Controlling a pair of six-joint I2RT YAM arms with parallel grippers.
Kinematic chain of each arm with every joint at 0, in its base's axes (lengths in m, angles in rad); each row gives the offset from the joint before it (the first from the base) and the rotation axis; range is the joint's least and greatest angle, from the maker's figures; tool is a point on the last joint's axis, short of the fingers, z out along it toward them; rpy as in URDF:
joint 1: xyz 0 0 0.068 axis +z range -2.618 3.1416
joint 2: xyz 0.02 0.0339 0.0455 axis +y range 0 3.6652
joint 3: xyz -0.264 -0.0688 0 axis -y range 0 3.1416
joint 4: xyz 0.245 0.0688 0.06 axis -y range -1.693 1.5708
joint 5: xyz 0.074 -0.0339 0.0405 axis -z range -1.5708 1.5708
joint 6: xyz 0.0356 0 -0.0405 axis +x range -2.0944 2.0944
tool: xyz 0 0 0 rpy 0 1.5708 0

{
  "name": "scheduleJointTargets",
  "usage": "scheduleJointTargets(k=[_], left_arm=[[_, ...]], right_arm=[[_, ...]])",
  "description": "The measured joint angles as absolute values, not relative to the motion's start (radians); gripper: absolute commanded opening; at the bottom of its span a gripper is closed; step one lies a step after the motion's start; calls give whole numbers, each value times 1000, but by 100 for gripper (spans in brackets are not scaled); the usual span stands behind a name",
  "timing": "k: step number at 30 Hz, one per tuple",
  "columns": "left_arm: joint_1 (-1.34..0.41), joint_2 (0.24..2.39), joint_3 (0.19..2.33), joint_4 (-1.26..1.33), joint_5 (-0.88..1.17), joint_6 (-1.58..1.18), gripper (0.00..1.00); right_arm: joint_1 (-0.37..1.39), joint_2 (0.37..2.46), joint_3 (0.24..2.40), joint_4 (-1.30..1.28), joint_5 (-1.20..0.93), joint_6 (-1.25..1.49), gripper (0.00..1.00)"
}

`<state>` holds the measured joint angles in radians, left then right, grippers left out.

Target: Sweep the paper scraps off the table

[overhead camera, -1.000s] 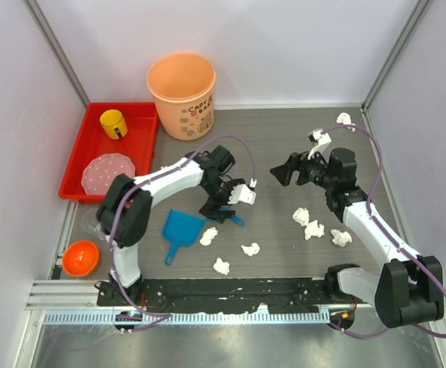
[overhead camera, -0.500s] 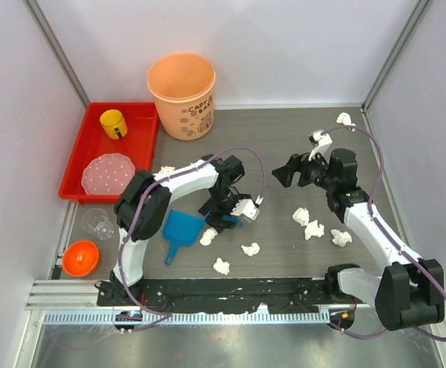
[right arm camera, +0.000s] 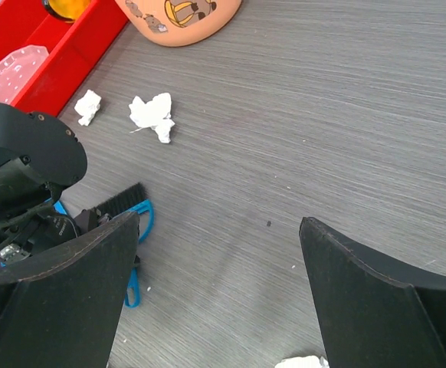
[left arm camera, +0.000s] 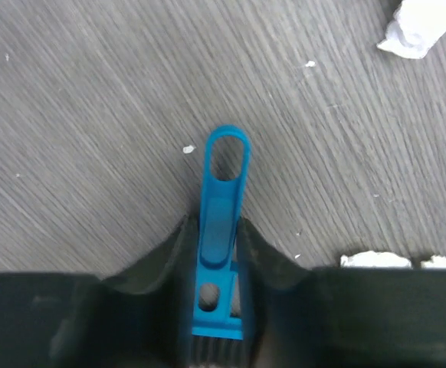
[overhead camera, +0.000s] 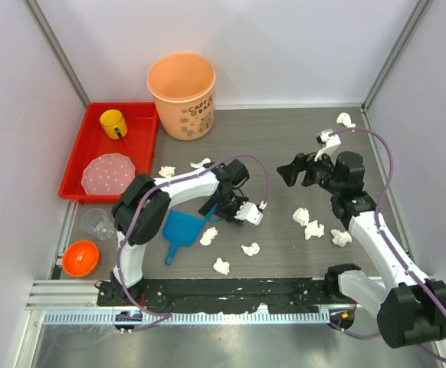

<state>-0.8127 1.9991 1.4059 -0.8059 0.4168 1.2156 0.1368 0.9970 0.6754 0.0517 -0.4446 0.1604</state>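
Observation:
My right gripper grabs the brush (left arm camera: 221, 222) by the handle's loop end (left arm camera: 227, 156) next, past my left gripper, so the bristles stay free to sweep.
My left gripper (overhead camera: 221, 210) is shut on the blue handle of a small brush (left arm camera: 221, 222), low over the table (overhead camera: 284, 146); the handle's loop end (left arm camera: 227, 157) sticks out past the jaws. The brush's black bristles (right arm camera: 119, 201) show in the right wrist view. A blue dustpan (overhead camera: 181, 228) lies just left of it. White paper scraps lie scattered: two (overhead camera: 167, 171) (overhead camera: 201, 163) behind the left arm, three (overhead camera: 208, 235) (overhead camera: 250, 249) (overhead camera: 221, 266) in front, three (overhead camera: 314, 229) under the right arm, one (overhead camera: 345, 119) at the far right. My right gripper (overhead camera: 290, 170) hangs open and empty (right arm camera: 221, 222).
An orange bucket (overhead camera: 182, 93) stands at the back. To its left a red tray (overhead camera: 73, 172) holds a yellow cup (overhead camera: 113, 123) and a pink plate. An orange bowl (overhead camera: 80, 257) and a clear cup (overhead camera: 98, 222) sit at the near left. Pale walls enclose the table.
My left gripper came down and to the right onto the brush and closed on its handle. The right arm drifted slightly right, still open.

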Motion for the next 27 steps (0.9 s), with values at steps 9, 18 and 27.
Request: scheduleJointTargets(k=[9,18,27], left_arm=[[-813,1994,1414,-789,409,1099,0],[-742,1908,1539,-741,456,816,0],[-718,1760,1576,-703,477,657,0]], right_arm=[[137,981,740,-76,-281,300,100],[137,1058,767,-86,-374,529,83],[342,1218,767,55,-490,681,79]])
